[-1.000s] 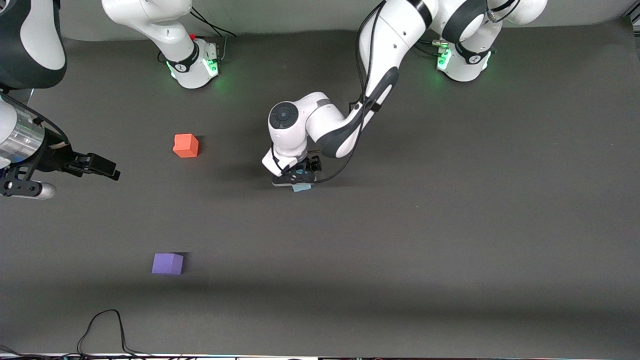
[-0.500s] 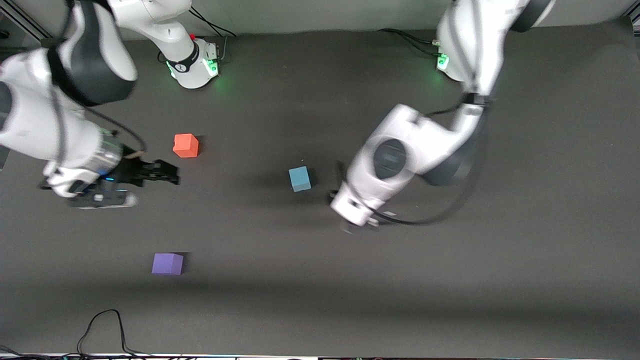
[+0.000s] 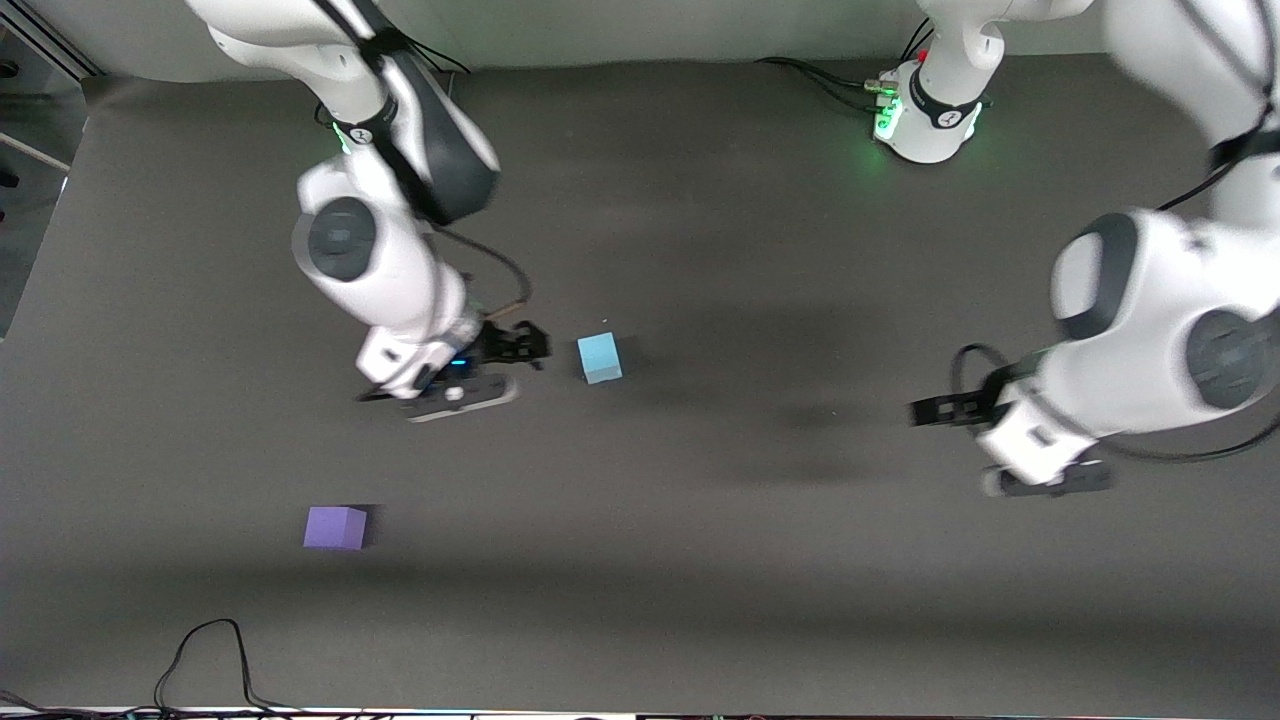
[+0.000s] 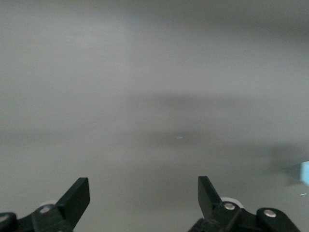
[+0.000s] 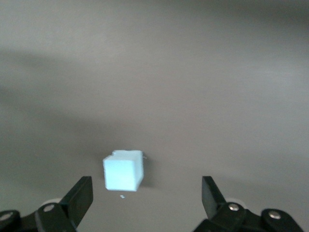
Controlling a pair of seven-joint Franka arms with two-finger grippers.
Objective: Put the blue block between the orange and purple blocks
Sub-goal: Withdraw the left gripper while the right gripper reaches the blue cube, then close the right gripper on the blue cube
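My right gripper grabs the blue block [image 3: 599, 358] by its opposite sides next, to set it between the orange block and the purple block [image 3: 335, 527].
The light blue block [image 3: 599, 358] lies alone on the dark table near its middle, and in the right wrist view the blue block [image 5: 123, 170] sits just ahead of the fingertips. My right gripper [image 3: 525, 347] [image 5: 146, 195] is open and hangs close beside it, toward the right arm's end, not touching it. The purple block [image 3: 335, 527] lies nearer to the front camera, toward the right arm's end. The orange block is hidden under the right arm. My left gripper [image 3: 925, 412] [image 4: 143, 195] is open and empty over bare table toward the left arm's end.
A black cable [image 3: 205, 640] loops on the table at the edge nearest the front camera, toward the right arm's end. The two arm bases [image 3: 385, 140] [image 3: 925, 120] stand along the farthest edge.
The left gripper let go of the blue block and swung away toward its own end. The right arm swept in to the block's side and now covers the orange block.
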